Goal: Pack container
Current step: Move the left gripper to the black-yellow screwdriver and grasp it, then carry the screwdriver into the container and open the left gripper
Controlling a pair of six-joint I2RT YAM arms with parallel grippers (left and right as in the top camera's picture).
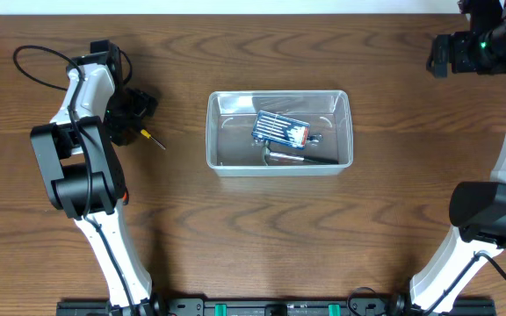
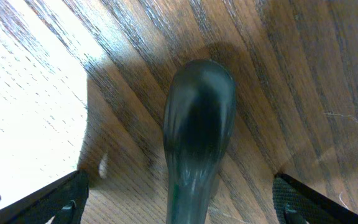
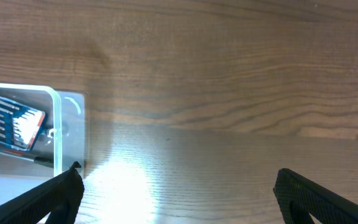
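My left gripper closes on the black handle [image 2: 193, 165] next, since the handle lies between its open fingers, with free wood on both sides.
The clear plastic container [image 1: 211, 132] stands at the table's middle. It holds a blue case of screwdriver bits [image 1: 280, 129] and a dark hand tool [image 1: 301, 159]. Its corner and the case also show in the right wrist view [image 3: 56, 124]. A screwdriver [image 1: 152, 137] lies on the table left of the container, with its yellow collar and shaft sticking out from under my left gripper [image 1: 134, 110]. In the left wrist view its dark rounded handle [image 2: 197, 118] lies between the open jaws [image 2: 180, 180], which do not touch it. My right gripper [image 1: 442, 54] is open and empty at the far right.
Bare wood lies under the right jaws [image 3: 179, 174]. A black cable [image 1: 38, 66] loops at the far left. The arm bases stand along the front edge.
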